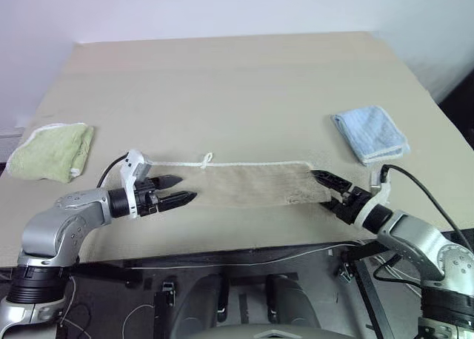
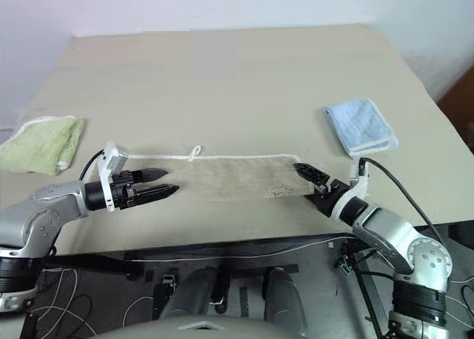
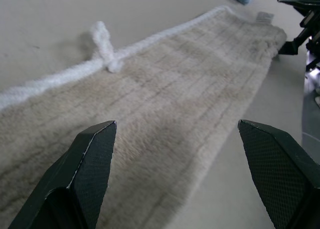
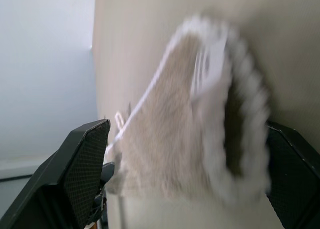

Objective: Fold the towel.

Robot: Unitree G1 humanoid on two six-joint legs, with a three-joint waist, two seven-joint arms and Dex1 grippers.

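Note:
I next need to pick up the beige towel with my right gripper by its short end with the label (image 1: 315, 183), to fold the strip (image 1: 244, 183) over on itself.
A beige towel (image 1: 252, 182) lies near the table's front edge as a long narrow strip, with a white cord edge and a small loop (image 1: 207, 160) along its far side. My left gripper (image 1: 187, 189) is at the strip's left end, low over it. Its fingers (image 3: 95, 159) stand wide apart and hold nothing. My right gripper (image 1: 320, 188) is at the right end and open. In the right wrist view that end of the towel (image 4: 200, 129) sits between the spread fingers.
A folded green cloth (image 1: 52, 152) lies at the table's left edge. A folded blue cloth (image 1: 370, 134) lies at the right, just behind my right gripper. The table's front edge (image 1: 244, 252) runs close below both grippers, with cables beneath.

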